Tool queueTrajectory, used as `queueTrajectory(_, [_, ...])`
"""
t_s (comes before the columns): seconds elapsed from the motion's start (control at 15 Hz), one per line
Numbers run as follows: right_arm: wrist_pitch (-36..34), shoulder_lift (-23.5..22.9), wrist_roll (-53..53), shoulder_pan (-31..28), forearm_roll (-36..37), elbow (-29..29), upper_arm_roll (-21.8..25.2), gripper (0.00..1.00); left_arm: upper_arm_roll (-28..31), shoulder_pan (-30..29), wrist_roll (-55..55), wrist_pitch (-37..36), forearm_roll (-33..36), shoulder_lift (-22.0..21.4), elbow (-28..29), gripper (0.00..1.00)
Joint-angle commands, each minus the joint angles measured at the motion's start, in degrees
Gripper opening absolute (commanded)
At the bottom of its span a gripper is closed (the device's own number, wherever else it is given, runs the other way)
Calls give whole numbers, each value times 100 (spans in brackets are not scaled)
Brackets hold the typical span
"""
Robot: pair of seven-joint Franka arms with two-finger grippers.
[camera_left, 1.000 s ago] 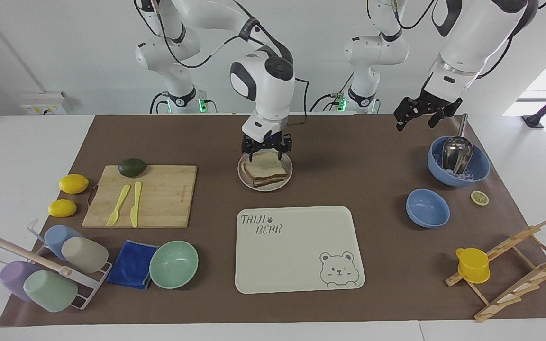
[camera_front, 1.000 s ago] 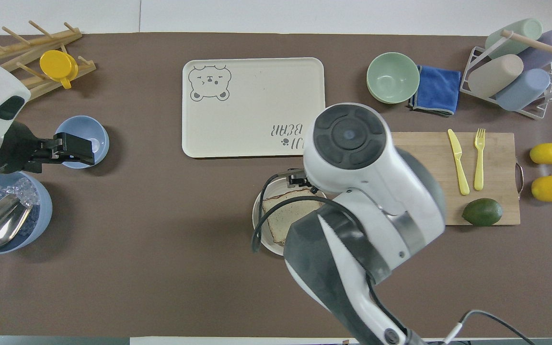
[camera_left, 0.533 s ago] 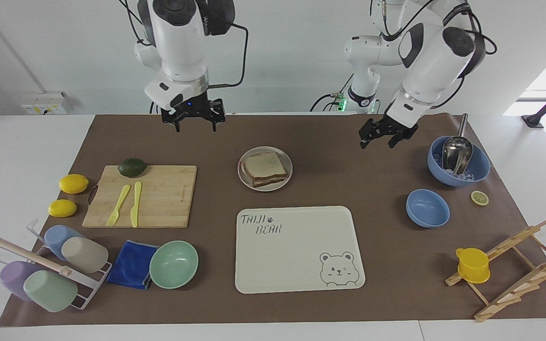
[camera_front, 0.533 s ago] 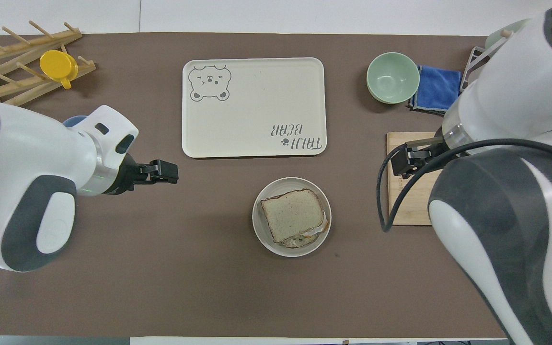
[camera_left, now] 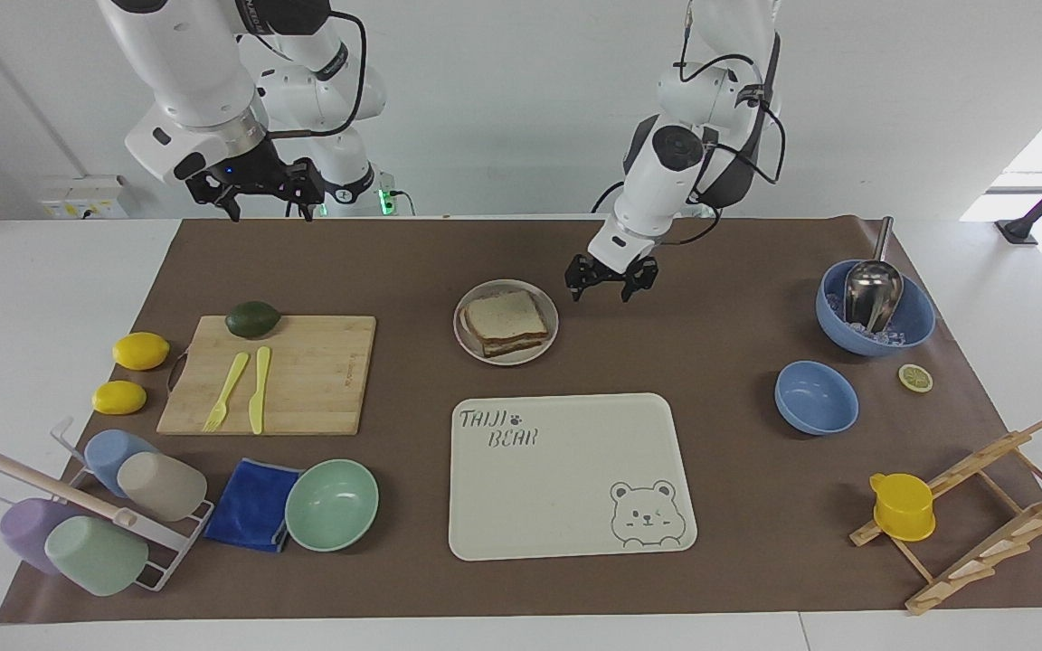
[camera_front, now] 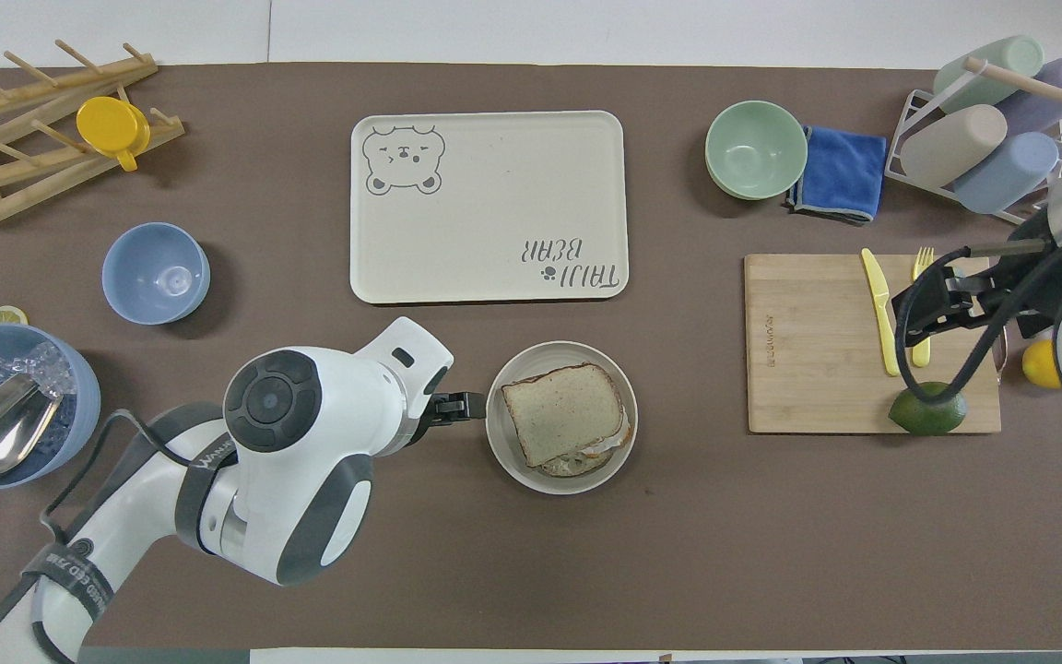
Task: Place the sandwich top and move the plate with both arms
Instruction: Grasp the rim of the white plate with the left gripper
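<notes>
My left gripper takes hold of the plate by its bare rim (camera_front: 491, 425) beside the bread next, since the stacked sandwich (camera_front: 566, 415) covers the plate's middle.
The sandwich top (camera_left: 505, 313) (camera_front: 560, 411), a tan slice with a brown crust, lies on the stacked sandwich on the round pale plate (camera_left: 471, 342) (camera_front: 505, 454) in the middle of the mat. My left gripper (camera_left: 609, 291) (camera_front: 468, 407) hangs low over the mat, just beside the plate's rim toward the left arm's end. It is open and holds nothing. My right gripper (camera_left: 269, 210) (camera_front: 918, 304) is raised high over the wooden cutting board (camera_left: 313, 380) (camera_front: 808, 350), open and empty.
The cream bear tray (camera_left: 566, 470) (camera_front: 485, 212) lies farther from the robots than the plate. A fork, a knife and an avocado (camera_left: 252, 319) are on the board, with lemons beside it. Two blue bowls (camera_left: 815, 396), a mint bowl (camera_left: 331, 504), a cup rack and a wooden rack stand around.
My right gripper left the sandwich, rose and swung toward its own end, over the cutting board. My left gripper came from over the blue bowls down to beside the plate.
</notes>
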State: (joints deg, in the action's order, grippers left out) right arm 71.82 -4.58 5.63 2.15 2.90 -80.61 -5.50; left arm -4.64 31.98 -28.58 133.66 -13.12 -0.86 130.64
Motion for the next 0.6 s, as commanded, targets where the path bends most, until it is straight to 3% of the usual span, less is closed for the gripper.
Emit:
queueTrajectory(0.0, [-106, -52, -27, -223, -201, 54, -65, 100, 95, 326, -261, 520, -77, 181, 216, 100])
queueTrajectory(0.13, [-150, 140, -36, -198, -193, -243, -48, 100, 95, 493, -340, 774, -225, 428, 217, 100])
queueTrajectory(0.27, [16, 483, -79, -215, -210, -753, 171, 100, 87, 511, -332, 951, -288, 578, 217, 92])
queueTrajectory(0.47, [60, 598, -185, -40, -228, -851, 251, 100, 87, 642, -332, 978, -297, 666, 217, 83])
queueTrajectory(0.53, [139, 598, -141, 239, -228, -843, 538, 100, 87, 643, -332, 995, -314, 683, 217, 77])
